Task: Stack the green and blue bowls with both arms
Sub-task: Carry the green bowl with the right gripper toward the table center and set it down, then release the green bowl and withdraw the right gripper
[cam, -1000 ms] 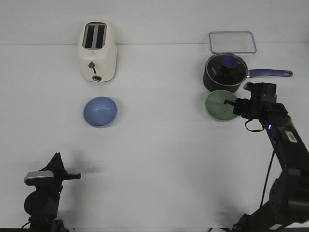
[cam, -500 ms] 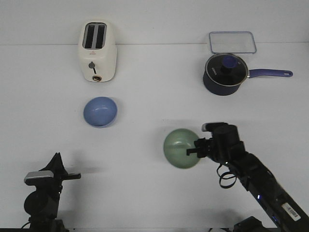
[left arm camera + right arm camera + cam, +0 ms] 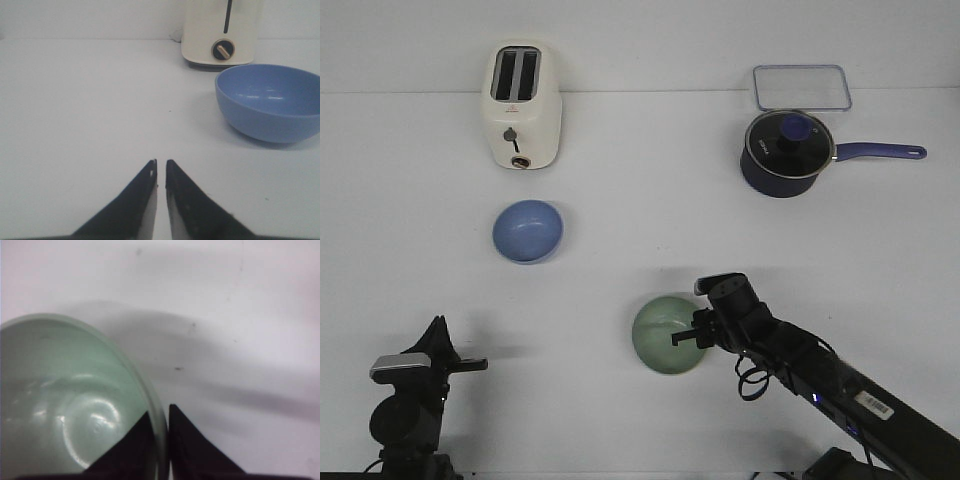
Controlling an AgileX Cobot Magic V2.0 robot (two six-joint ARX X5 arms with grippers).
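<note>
The robot's right gripper should open now, as the base of the green bowl (image 3: pixel 665 336) is at the white tabletop and the bowl would stand.
The blue bowl (image 3: pixel 528 231) sits on the white table left of centre, below the toaster; it also shows in the left wrist view (image 3: pixel 270 101), ahead and to one side of the fingertips. My right gripper (image 3: pixel 688 338) is shut on the rim of the green bowl (image 3: pixel 665 336) and holds it just above the table's front middle. In the right wrist view the bowl (image 3: pixel 65 400) fills one side, its rim pinched between the fingers (image 3: pixel 192 445). My left gripper (image 3: pixel 161 162) is shut and empty, low at the front left (image 3: pixel 470 366).
A cream toaster (image 3: pixel 522 105) stands at the back left. A dark navy saucepan (image 3: pixel 788 150) with lid and long handle sits at the back right, a clear lidded container (image 3: pixel 801 87) behind it.
My right arm has carried the green bowl from beside the saucepan down and left to the table's front middle. The left arm and blue bowl have not moved.
</note>
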